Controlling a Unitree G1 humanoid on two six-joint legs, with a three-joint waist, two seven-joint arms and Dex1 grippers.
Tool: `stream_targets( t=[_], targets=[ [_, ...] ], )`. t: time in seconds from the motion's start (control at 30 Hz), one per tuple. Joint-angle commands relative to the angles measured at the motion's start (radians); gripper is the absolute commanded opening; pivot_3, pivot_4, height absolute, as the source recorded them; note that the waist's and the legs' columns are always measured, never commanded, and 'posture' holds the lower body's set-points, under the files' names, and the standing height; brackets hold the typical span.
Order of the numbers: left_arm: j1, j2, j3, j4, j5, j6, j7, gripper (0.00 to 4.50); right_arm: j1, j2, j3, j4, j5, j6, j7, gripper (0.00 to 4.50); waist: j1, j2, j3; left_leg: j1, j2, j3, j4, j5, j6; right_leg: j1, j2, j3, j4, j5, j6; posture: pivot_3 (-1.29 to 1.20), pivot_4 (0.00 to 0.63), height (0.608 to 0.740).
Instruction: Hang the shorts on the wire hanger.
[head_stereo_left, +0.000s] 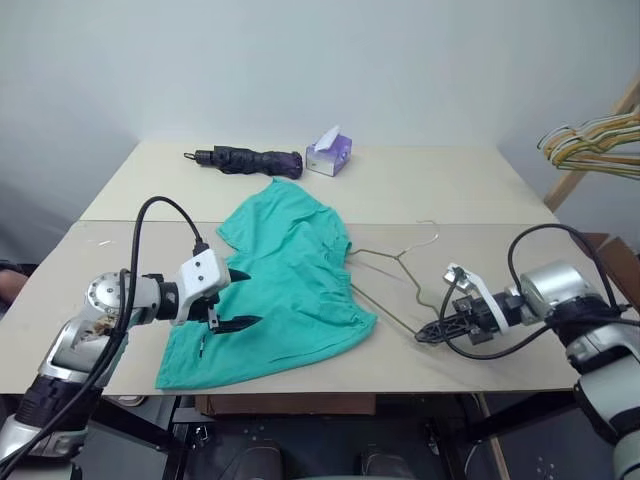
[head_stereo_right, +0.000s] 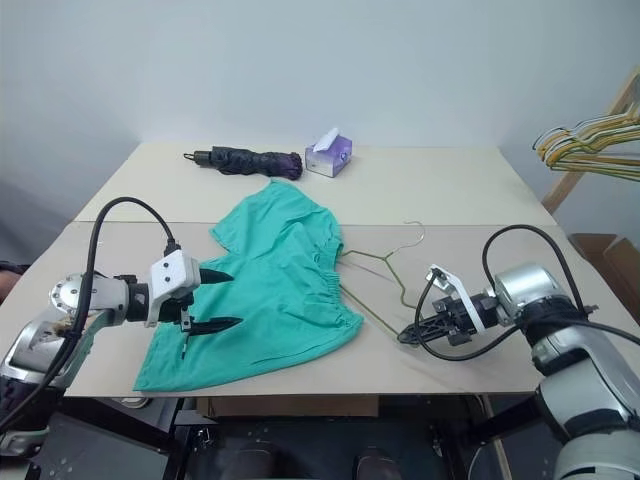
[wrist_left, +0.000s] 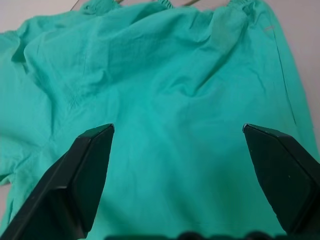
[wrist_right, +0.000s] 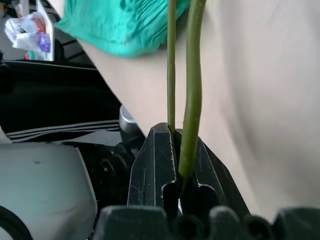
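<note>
Next, my left gripper grabs the gathered waistband (head_stereo_left: 346, 274) of the shorts to hang the teal-green shorts on the wire hanger (head_stereo_left: 399, 252).
The teal-green shorts (head_stereo_left: 290, 290) lie spread flat on the table, waistband toward the right. My left gripper (head_stereo_left: 243, 298) hovers open over their left half, both black fingers above the fabric, gripping nothing; in the left wrist view its fingers (wrist_left: 90, 165) stand wide apart above the cloth (wrist_left: 175, 90). The thin wire hanger (head_stereo_left: 399, 252) lies on the table just right of the shorts, its left end at the waistband. At its near corner my right gripper (head_stereo_left: 425, 335) is shut on the wire. The right wrist view shows the olive wire (wrist_right: 192, 75) pinched between the fingers (wrist_right: 155, 160).
A folded dark umbrella (head_stereo_left: 245, 158) and a purple tissue box (head_stereo_left: 328, 153) lie at the far side of the beige table (head_stereo_left: 450, 190). A bunch of coloured hangers (head_stereo_left: 590, 140) hangs on a wooden rack beyond the right edge.
</note>
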Motion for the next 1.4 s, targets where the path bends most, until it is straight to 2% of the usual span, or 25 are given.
stream_targets(
  t=[0.03,0.1,0.3,0.5,0.6,0.73,0.9,1.03,1.13,1.23,1.4],
  targets=[
    [0.006,0.007,0.018,-0.022,0.002,-0.017,0.009,4.46,-0.052,-0.005,0.095,0.034,0.043,-0.068,0.056,0.0,0.008,0.0,0.0,0.0,0.0,0.0,0.0,0.0,0.0,0.0,0.0,0.0,0.0,0.0,0.0,0.18,0.0,0.74],
    [0.013,0.004,0.019,-0.028,0.004,-0.013,0.015,4.46,-0.075,0.007,0.133,0.07,0.049,-0.113,0.056,0.0,0.01,0.0,0.0,0.0,0.0,0.0,0.0,0.0,0.0,0.0,0.0,0.0,0.0,0.0,0.0,0.18,0.0,0.74],
    [0.017,0.005,0.017,-0.026,0.011,-0.014,0.021,4.46,-0.167,0.124,0.091,0.312,0.009,-0.154,0.056,0.0,0.008,0.0,0.0,0.002,0.0,0.0,0.0,0.0,0.0,0.0,0.0,0.0,0.003,0.0,-0.001,0.19,0.0,0.74],
    [0.015,0.008,0.017,-0.028,0.011,-0.012,0.023,4.46,-0.165,0.154,0.069,0.343,0.009,-0.173,0.056,0.0,0.019,0.0,0.0,-0.001,0.0,0.0,0.001,0.0,0.0,-0.001,0.0,0.0,0.003,0.0,0.0,0.19,0.0,0.74],
    [0.014,0.009,0.016,-0.028,0.012,-0.014,0.022,4.46,-0.181,0.199,-0.017,0.43,-0.044,-0.188,0.041,0.0,0.018,0.0,0.0,0.0,0.0,0.0,0.001,0.0,0.0,-0.001,0.0,0.0,0.004,0.0,0.0,0.19,0.0,0.74],
    [0.011,0.008,0.015,-0.029,0.014,-0.015,0.024,4.46,-0.199,0.238,-0.198,0.517,-0.069,-0.203,-0.098,0.0,0.014,0.001,0.0,0.0,0.0,0.0,0.001,0.0,0.0,-0.001,0.0,0.0,0.004,0.0,0.0,0.18,0.0,0.74],
    [0.012,0.005,0.017,-0.027,0.015,-0.02,0.029,4.46,-0.112,0.235,-0.341,0.382,-0.118,-0.35,-0.193,0.0,0.014,0.001,0.0,0.0,0.0,0.0,0.001,0.0,0.0,-0.001,0.0,0.0,0.004,0.0,0.0,0.17,0.0,0.74],
    [0.007,0.0,0.018,-0.016,0.01,-0.03,0.025,4.46,0.053,0.248,-0.465,0.067,-0.128,-0.569,-0.31,0.0,0.013,0.001,0.0,0.0,0.0,0.0,0.001,0.0,0.0,-0.001,0.0,0.0,0.003,0.0,0.0,0.15,0.0,0.74],
    [-0.008,-0.001,0.032,-0.01,-0.018,-0.029,0.005,4.46,0.145,0.265,-0.507,-0.113,-0.145,-0.672,-0.36,0.0,0.01,0.001,0.001,-0.001,0.0,0.0,0.001,0.0,0.0,-0.002,0.0,0.0,0.004,0.0,0.0,0.14,0.0,0.74],
    [-0.042,0.026,0.093,-0.018,-0.132,0.013,-0.083,4.46,0.2,0.285,-0.491,-0.228,-0.211,-0.808,-0.407,0.0,0.002,0.001,0.001,0.0,0.0,0.0,0.001,0.0,0.0,-0.002,0.0,0.0,0.004,0.0,0.0,0.13,0.0,0.74],
    [-0.197,0.099,0.232,0.08,-0.3,0.053,-0.219,4.46,0.194,0.302,-0.419,-0.274,-0.345,-0.965,-0.427,0.0,-0.014,0.001,0.001,0.0,0.0,0.0,0.0,0.0,0.0,-0.001,0.0,0.0,0.004,-0.001,0.0,0.12,0.0,0.74]
  ],
)
